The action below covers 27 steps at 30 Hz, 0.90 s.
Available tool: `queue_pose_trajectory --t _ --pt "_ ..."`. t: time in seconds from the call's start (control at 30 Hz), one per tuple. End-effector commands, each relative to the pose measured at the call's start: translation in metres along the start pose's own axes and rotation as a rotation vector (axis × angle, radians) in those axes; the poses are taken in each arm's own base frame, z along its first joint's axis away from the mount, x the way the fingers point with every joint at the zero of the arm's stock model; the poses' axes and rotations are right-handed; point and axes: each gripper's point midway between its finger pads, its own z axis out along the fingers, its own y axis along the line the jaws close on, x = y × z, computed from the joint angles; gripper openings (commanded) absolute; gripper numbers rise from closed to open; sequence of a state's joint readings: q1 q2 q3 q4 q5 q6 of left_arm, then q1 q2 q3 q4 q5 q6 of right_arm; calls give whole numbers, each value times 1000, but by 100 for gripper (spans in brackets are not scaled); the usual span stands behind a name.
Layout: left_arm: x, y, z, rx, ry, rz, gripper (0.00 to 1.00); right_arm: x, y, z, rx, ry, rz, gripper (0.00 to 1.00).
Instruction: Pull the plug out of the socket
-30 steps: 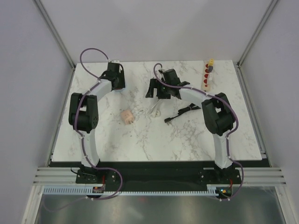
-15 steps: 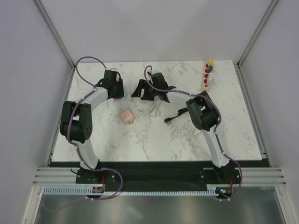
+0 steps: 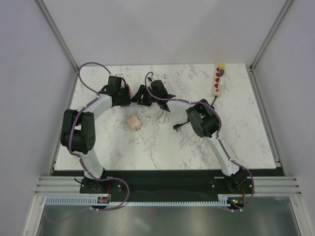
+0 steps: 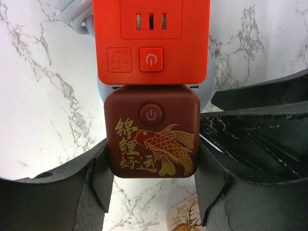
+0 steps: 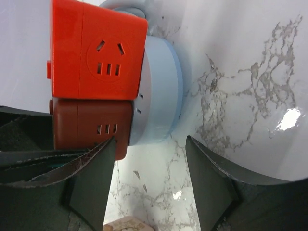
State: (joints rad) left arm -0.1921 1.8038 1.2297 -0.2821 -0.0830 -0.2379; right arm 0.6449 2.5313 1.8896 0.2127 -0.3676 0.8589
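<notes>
The dark red cube plug needs to come off the socket, so my left gripper should grab the plug by its two open sides, clear of the orange-red cube.
A light blue round socket base (image 5: 161, 91) lies on the marble table with an orange-red cube (image 4: 151, 38) and a dark red cube plug with a gold koi (image 4: 151, 137) plugged into it. My left gripper (image 4: 153, 156) is closed, and its fingers grip the dark red cube's two sides. My right gripper (image 5: 150, 142) is open and comes in from the other side; its left finger (image 5: 94, 173) is by the dark red cube's corner, and the blue base is just ahead of the gap. In the top view the two grippers (image 3: 126, 96) (image 3: 140, 96) meet over the socket (image 3: 129, 89).
A pink cube with a deer print (image 3: 133, 122) lies near the socket. A white cable (image 3: 163, 116) and a black cable plug (image 3: 178, 126) lie mid-table. A white power strip with coloured plugs (image 3: 218, 78) sits at the back right.
My right arm has swung left until its gripper reaches the socket. My left gripper has moved nearer and slightly left, with the dark red cube in its grip. The two grippers now face each other.
</notes>
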Motion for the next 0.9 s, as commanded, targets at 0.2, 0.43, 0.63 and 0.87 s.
queue_pose_trajectory --t 0.2,0.43,0.63,0.87 --pt "-18 -29 -21 127 -38 -43 85 0 -22 15 65 -42 6 66" --pt "-24 -28 -16 109 -44 -31 91 4 -39 22 113 -35 18 56" --pt "-27 -18 1 43 -33 1 84 6 -44 22 133 -27 10 55" --pt "-27 -13 16 0 -1 19 56 7 -38 20 113 -14 9 57"
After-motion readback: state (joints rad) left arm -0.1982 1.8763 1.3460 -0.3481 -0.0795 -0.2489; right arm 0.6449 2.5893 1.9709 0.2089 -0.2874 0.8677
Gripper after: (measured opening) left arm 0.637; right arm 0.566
